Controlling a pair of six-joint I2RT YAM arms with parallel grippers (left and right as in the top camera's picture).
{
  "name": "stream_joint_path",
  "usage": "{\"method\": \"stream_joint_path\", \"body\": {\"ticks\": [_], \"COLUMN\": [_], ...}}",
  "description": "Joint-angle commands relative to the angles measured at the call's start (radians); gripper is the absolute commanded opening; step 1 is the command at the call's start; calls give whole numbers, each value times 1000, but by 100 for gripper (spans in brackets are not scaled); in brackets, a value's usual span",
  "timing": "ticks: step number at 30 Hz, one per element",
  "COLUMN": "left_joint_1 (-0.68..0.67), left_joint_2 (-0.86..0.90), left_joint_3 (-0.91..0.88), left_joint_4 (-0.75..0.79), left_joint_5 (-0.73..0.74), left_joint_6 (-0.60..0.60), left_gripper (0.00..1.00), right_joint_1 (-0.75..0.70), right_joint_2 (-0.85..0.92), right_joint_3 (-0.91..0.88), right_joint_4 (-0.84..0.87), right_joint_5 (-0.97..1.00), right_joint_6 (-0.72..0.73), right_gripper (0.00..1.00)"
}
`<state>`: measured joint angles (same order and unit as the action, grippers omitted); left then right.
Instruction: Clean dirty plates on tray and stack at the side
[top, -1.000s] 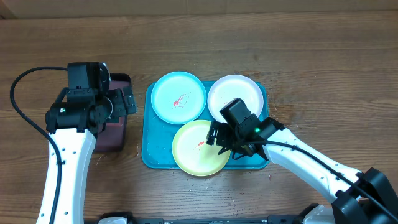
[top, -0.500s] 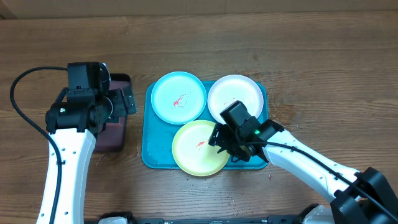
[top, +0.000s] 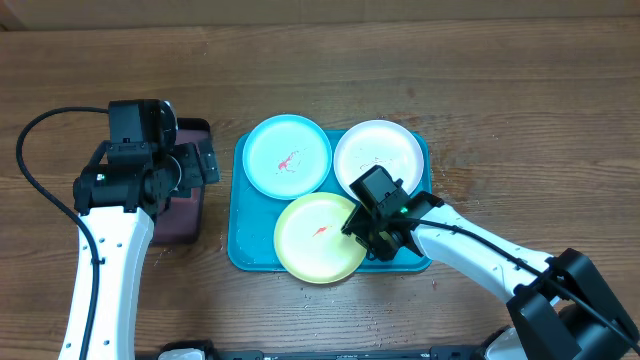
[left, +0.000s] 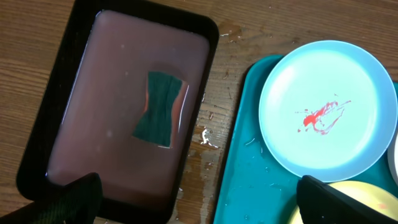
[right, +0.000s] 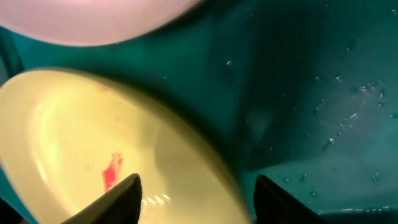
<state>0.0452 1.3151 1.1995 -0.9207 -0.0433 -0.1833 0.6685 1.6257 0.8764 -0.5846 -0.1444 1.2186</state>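
The left gripper next needs to pick up the teal sponge across its narrow middle (left: 161, 110), leaving the sponge's wide ends and bottom free to clean plates.
The turquoise tray (top: 238, 215) holds three plates: a light blue plate (top: 288, 157) with a red smear at back left, a white plate (top: 380, 152) at back right, and a lime-green plate (top: 312, 238) with a red smear in front. My right gripper (top: 360, 228) is closing and straddles the green plate's right rim (right: 186, 155), one finger over the plate, one over the tray (right: 311, 93). My left gripper (top: 195, 165) is open and empty, above the gap between the dark tray (left: 37, 155) and the turquoise tray (left: 242, 162).
The dark tray (top: 185, 215) with pinkish water stands left of the turquoise tray, with a teal sponge (left: 158, 107) lying in it. Water drops lie on the wood between the trays. Bare wooden table lies at the right and back.
My right gripper has moved a little left and down, so its fingers now straddle the green plate's right rim. The left arm has not moved.
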Motion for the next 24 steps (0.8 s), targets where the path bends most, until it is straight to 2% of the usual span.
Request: {"method": "stream_joint_path", "body": {"ticks": [1,6,9,12,19,24], "left_joint_1": [-6,-6,-6,-6,-5,-5], "left_joint_2": [5,5,5,5,5,6], "left_joint_3": [23,23,23,23,23,19], "left_joint_4": [2,5,10,9,10,12], "left_joint_5": [-16,-16,-16,-17,-21,-93], "left_joint_6": [15,15,15,15,15,-31], "left_gripper": [100,100,100,100,100,100], "right_joint_1": [5,5,5,5,5,5], "right_joint_2": [18,23,23,23,23,23], "right_joint_3": [-3,-3,-3,-3,-3,-3], "right_joint_4": [18,16,13,5,5,5], "right_joint_5": [21,21,16,9,9,9], "right_joint_6": [18,33,32,32,32,32], "right_gripper": [41,34,23,18,12,11]}}
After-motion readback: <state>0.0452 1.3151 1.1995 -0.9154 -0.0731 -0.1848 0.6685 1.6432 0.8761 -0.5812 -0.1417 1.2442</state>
